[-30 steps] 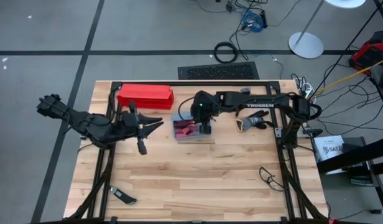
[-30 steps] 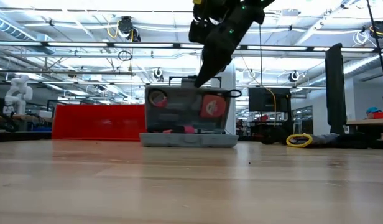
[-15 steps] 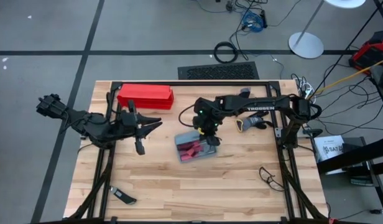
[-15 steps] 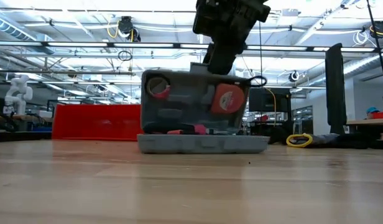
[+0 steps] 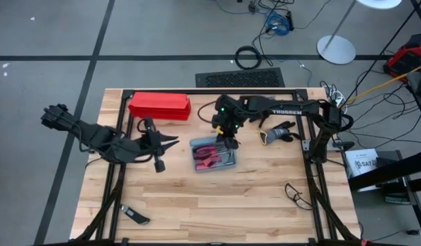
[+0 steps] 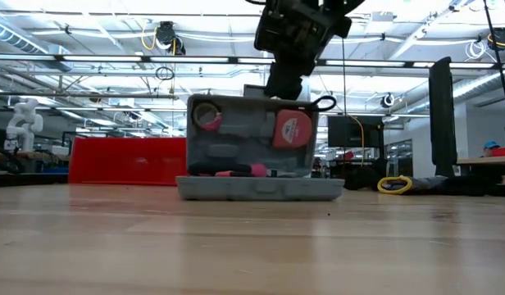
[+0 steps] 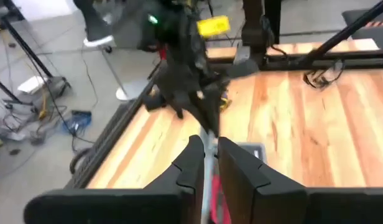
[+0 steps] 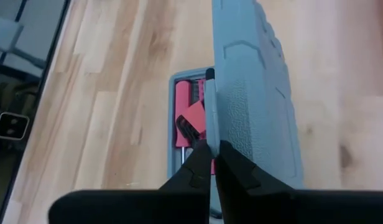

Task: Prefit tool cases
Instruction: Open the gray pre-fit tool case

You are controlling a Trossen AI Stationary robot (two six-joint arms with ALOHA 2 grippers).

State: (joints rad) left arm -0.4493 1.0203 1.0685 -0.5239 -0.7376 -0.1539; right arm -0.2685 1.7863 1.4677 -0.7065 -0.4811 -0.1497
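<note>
My right gripper should stay closed on the lid from here until it has moved the lid's edge about 7 cm farther open, away from the tools, and only then let go, since the lid's edge [image 8: 210, 118] in my right fingers is high over the base.
The blue-grey tool case [image 5: 212, 157] stands open in the middle of the table, its base flat on the wood and its lid upright [image 6: 252, 135]. Grey recesses hold red and pink tools [image 8: 190, 115]. My right gripper [image 6: 279, 88] is above the case, shut on the lid's top edge. My left gripper [image 5: 171, 142] hovers left of the case, pointing at it, its fingers [image 7: 194, 163] a narrow gap apart and empty. The long red box [image 5: 160, 106] lies at the far left. My right gripper pinches the upright lid's free top edge [image 8: 210, 134] between its two fingers, one on the inner side and one on the outer side. The fingers come from above, pointing down. The lid stands upright and the base rests on the table.
A yellow-and-grey glove [image 5: 275, 133] lies right of the case. A small black tool [image 5: 135, 217] lies near the front left corner and a pair of black-framed glasses [image 5: 297, 195] at the right. Bare wood spreads in front of the case.
My right gripper has drawn the case by its lid toward the table's near edge, turning it slightly, then brought it back a little toward the far edge, still slightly turned. The lid has stayed upright. My left gripper has shifted slightly toward the near edge.
</note>
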